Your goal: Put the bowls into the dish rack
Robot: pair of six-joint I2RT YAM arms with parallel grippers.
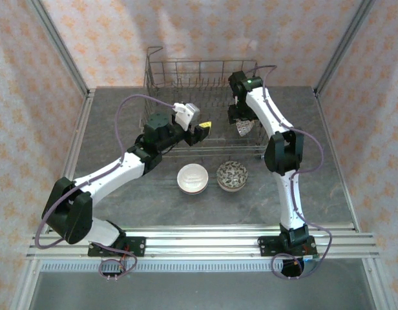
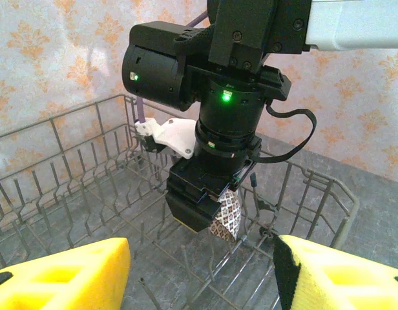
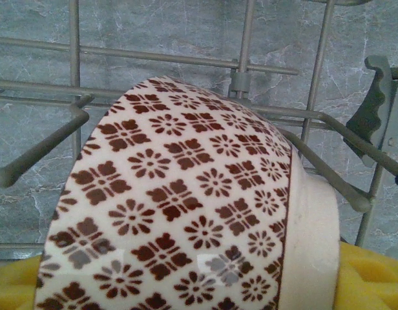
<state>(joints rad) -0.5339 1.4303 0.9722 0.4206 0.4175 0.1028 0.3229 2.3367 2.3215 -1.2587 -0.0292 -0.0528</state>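
Note:
The tipped white bowl sits low inside the rack [image 1: 161,76], with rack wires beside it, so it is time for my right gripper to open now.
The grey wire dish rack [image 1: 161,76] stands at the back of the table. My right gripper [image 1: 243,124] hangs inside the rack's right end, shut on a white bowl with a brown flower pattern [image 3: 186,213]. That bowl [image 2: 228,216] is tipped on its side just above the rack's wires [image 3: 154,57]. My left gripper [image 2: 202,278] hovers over the rack's front part, its yellow fingers [image 2: 63,274] partly open with nothing between them. A cream-white bowl [image 1: 192,178] and a dark patterned bowl [image 1: 232,175] sit upright on the table in front of the rack.
Upright tines [image 2: 89,168] fill the rack floor under my left gripper. The right arm's purple cable [image 1: 315,155] loops out to the right. A metal rail [image 1: 205,232] runs along the near table edge. Patterned walls enclose the grey table [image 1: 328,168].

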